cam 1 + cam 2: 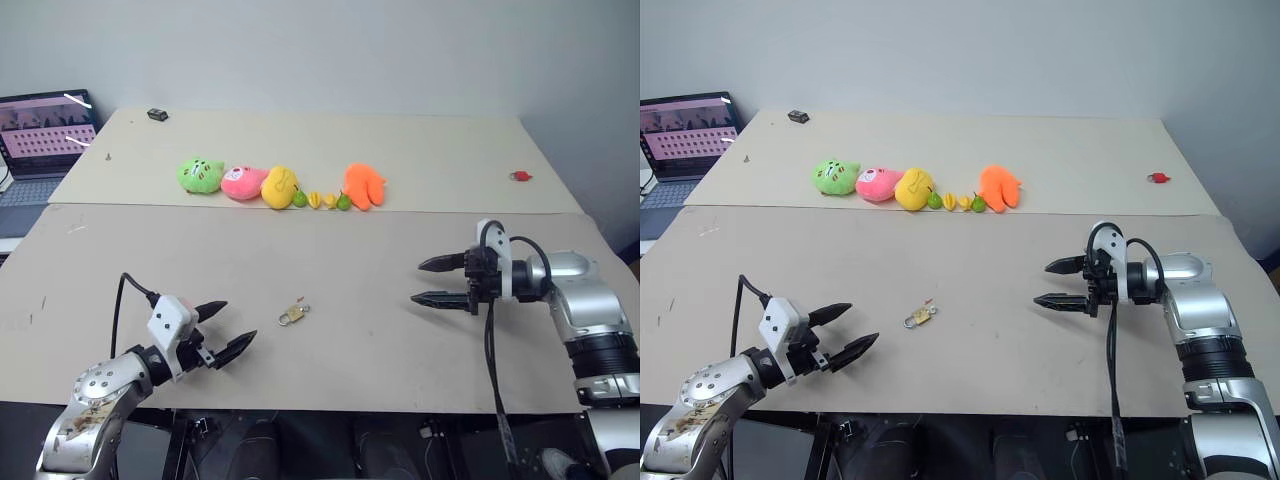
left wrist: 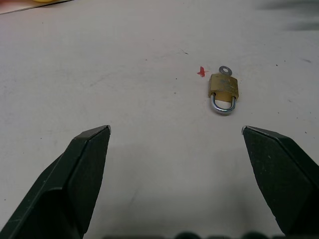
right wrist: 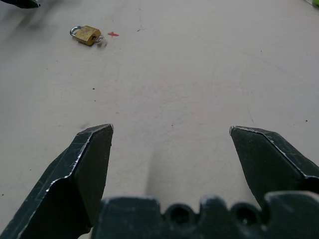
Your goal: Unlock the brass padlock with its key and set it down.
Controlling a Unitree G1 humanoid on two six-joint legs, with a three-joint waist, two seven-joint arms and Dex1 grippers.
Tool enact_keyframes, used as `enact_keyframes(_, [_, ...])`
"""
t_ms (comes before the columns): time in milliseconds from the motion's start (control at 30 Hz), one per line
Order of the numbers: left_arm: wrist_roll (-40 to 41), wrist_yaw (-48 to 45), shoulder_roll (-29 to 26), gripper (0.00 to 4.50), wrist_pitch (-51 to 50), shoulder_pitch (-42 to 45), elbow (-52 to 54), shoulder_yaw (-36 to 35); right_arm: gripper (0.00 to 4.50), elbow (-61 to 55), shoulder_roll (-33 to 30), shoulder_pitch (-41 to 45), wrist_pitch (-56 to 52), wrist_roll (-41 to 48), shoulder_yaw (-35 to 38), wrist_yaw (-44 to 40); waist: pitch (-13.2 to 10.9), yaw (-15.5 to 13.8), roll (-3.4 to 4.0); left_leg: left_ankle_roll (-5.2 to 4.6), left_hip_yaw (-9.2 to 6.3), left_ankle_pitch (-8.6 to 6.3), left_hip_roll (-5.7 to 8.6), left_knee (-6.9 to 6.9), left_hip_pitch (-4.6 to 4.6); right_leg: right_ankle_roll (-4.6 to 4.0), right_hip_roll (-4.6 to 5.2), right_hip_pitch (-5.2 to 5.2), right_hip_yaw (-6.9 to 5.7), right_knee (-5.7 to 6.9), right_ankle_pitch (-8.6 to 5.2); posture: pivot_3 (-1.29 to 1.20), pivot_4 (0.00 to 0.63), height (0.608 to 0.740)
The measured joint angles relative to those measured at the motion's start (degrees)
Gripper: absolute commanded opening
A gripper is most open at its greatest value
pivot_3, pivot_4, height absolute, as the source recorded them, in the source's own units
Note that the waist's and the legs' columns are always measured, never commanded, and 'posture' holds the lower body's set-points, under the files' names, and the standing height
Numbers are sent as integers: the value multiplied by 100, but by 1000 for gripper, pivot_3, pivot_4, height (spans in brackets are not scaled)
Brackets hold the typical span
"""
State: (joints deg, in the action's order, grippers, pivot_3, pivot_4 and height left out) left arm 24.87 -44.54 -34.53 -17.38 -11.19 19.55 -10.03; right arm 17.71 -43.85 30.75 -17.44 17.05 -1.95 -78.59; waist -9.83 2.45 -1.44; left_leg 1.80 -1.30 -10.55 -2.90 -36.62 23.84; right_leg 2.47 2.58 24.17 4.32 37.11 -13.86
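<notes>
Next, my left gripper grabs the brass padlock by the narrow sides of its body (image 1: pixel 296 313) (image 2: pixel 223 87), so the key stays free to turn.
The brass padlock (image 1: pixel 293 315) lies flat on the beige table (image 1: pixel 350 360) near the front, its silvery shackle closed. The key (image 2: pixel 225 70) sticks out of the lock's bottom, opposite the shackle. My left gripper (image 1: pixel 238 322) hovers just left of the padlock, open and empty, with its fingers pointing toward the lock (image 2: pixel 224 88). My right gripper (image 1: pixel 417 281) is farther off to the right, also open and empty, pointing left at the padlock (image 3: pixel 87 34).
A row of plush toys (image 1: pixel 280 186) lies across the far board. A small red object (image 1: pixel 519 176) sits far right, a small black item (image 1: pixel 157 114) far back left, and a laptop (image 1: pixel 45 135) off the table's left. A red mark (image 2: pixel 201 71) is beside the lock.
</notes>
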Motion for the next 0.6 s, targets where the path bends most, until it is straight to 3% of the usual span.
enact_keyframes(67, [-11,-16,-1,4500,8,17,-7,14,4413,-5,-2,-5,0,0,1,-4,0,0,0,0,0,0,0,0,0,0,0,0,0,0,0,0,150,717])
enact_keyframes(267, [-630,-595,-59,4500,622,1047,-669,970,4413,-715,-102,-294,-230,194,20,-132,1,-77,2,0,2,1,4,-8,5,4,2,-2,1,-2,2,0,150,717])
enact_keyframes(600, [-1175,-900,331,4500,1215,1973,-1946,1711,4413,-2207,-195,-899,-759,636,2,12,1,-92,1,0,-3,1,4,-14,5,9,0,-5,-1,2,4,0,150,717])
